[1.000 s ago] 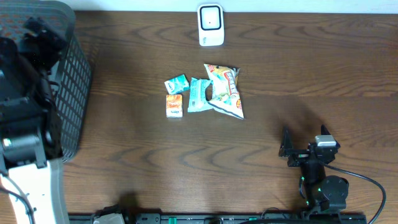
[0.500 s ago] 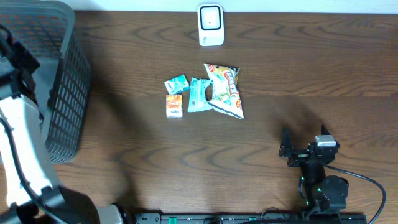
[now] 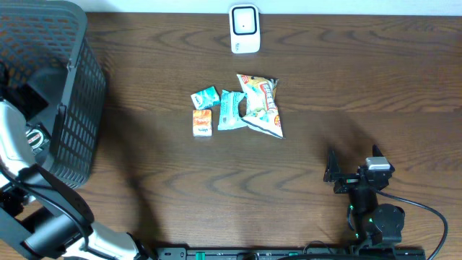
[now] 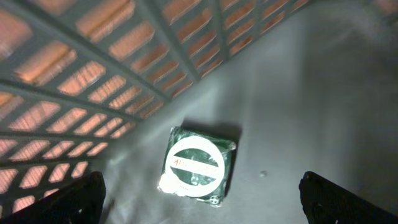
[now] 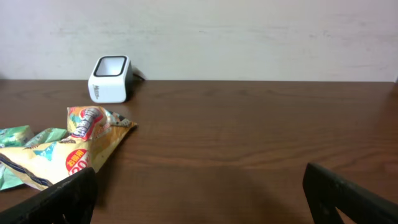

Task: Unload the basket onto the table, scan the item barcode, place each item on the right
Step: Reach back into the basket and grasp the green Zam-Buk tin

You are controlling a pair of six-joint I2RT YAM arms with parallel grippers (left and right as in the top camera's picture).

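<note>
The left gripper will next grab the green packet by its opposite sides and lay it flat on the table for scanning, as this leaves the packet's labelled side free.
Inside the grey mesh basket (image 3: 72,108) a dark green packet with a white oval label (image 4: 198,167) lies flat on the basket floor. My left gripper (image 4: 202,208) hangs open just above it, one finger at each lower corner of the left wrist view, touching nothing. The white barcode scanner (image 3: 245,29) (image 5: 111,78) stands at the table's far edge. My right gripper (image 3: 353,163) (image 5: 199,202) rests open near the front right, facing the scanner, with nothing between its fingers.
A yellow snack bag (image 3: 262,105) (image 5: 74,146), a pale blue packet (image 3: 231,110), a small teal packet (image 3: 205,96) and an orange packet (image 3: 202,123) lie clustered mid-table. The basket's lattice wall (image 4: 112,68) rises close behind the green packet. My left arm (image 3: 43,209) crosses the front left corner.
My left arm has swung from over the basket's left side down to the front left, reaching into the basket. The right arm and the table items have not moved.
</note>
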